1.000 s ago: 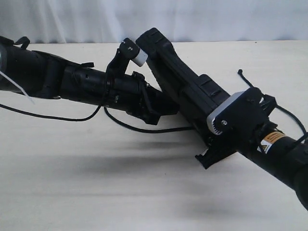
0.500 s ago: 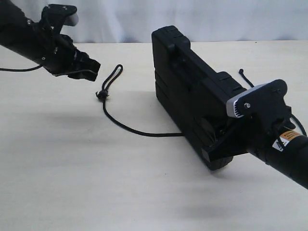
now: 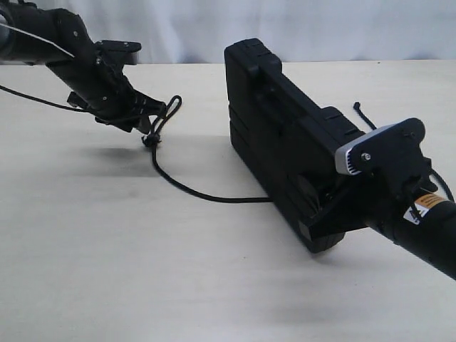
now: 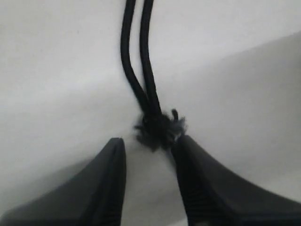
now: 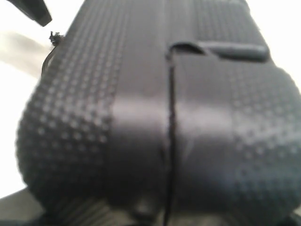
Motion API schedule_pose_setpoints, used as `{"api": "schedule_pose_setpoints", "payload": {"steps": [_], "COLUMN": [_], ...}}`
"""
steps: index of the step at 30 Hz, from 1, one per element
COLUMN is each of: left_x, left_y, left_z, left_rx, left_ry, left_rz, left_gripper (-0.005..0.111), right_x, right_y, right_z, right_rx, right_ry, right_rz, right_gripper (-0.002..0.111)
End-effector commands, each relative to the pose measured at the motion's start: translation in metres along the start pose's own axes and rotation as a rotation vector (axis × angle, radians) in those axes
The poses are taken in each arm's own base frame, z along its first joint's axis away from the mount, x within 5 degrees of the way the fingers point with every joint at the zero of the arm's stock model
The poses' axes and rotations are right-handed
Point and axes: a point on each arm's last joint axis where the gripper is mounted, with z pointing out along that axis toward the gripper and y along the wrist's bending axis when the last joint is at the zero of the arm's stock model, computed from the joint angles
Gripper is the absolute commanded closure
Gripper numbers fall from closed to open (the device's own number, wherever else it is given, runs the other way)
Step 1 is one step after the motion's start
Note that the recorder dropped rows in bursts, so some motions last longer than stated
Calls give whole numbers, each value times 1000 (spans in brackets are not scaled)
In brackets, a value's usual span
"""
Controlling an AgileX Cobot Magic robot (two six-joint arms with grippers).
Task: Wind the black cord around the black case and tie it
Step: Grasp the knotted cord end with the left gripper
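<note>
The frayed knot [image 3: 149, 140] [image 4: 157, 127] is beyond my left gripper's fingers, so they would miss it if they closed now. My left gripper needs to move down about 5 cm before it closes on the knot.
The black case [image 3: 285, 135] stands on its long edge on the table, and its dimpled shell [image 5: 155, 108] fills the right wrist view. My right gripper [image 3: 324, 214] is shut on the case's near end; its jaws are mostly hidden under the case [image 5: 160, 212]. The black cord [image 3: 192, 191] runs from under the case to a knot [image 3: 149, 140] and a small loop [image 3: 171, 107]. My left gripper [image 3: 153, 121] hangs open just over the knot. In the left wrist view the frayed knot [image 4: 157, 127] lies beyond the tips of the open gripper [image 4: 148, 153], not yet between the fingers.
The cord's other end [image 3: 358, 108] sticks out behind the case at the right. A thin robot cable [image 3: 35, 98] trails under the left arm. The pale tabletop [image 3: 142, 271] stretches toward the front, with a white backdrop [image 3: 320, 28] behind it.
The left arm let go of the case, swung up to the far left, then came down over the cord's knot. The case went from tilted to standing on edge and has stayed there.
</note>
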Motion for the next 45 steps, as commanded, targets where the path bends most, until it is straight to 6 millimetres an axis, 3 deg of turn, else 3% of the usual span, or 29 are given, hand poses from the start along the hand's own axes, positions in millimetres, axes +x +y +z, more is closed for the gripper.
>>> {"api": "schedule_pose_setpoints", "payload": {"steps": [1,6,10,17,20,26,29,39,45], "left_x": [-6,-5,1,0,-1,-11,-10,11,9], "left_y": [-13,-26,-24,-21,-22,-24,-19,-8,-8], "left_z": [14,32,47,47,42,9,3,45,54], "left_rx": [4,3,-34,-73,-72,-79,-79,-88,-85], "left_ry": [-75,-107,-66,-73,-74,-118,-104,48,3], "left_rz": [8,38,110,178,178,189,107,-17,-17], "left_gripper": [72,72,72,72,72,72,72,72,72], "right_x": [-2,-2,-2,-2,-2,-2,-2,-2,-2], "right_y": [1,1,1,1,1,1,1,1,1], "right_z": [-1,-1,-1,-1,-1,-1,-1,-1,-1], "right_rx": [-8,-8,-8,-8,-8,-8,-8,-9,-9], "right_ry": [-3,-3,-3,-3,-3,-3,-3,-1,-1], "right_rz": [-13,-13,-13,-11,-11,-11,-11,-11,-11], "right_gripper": [104,104,104,104,104,104,104,104,104]}}
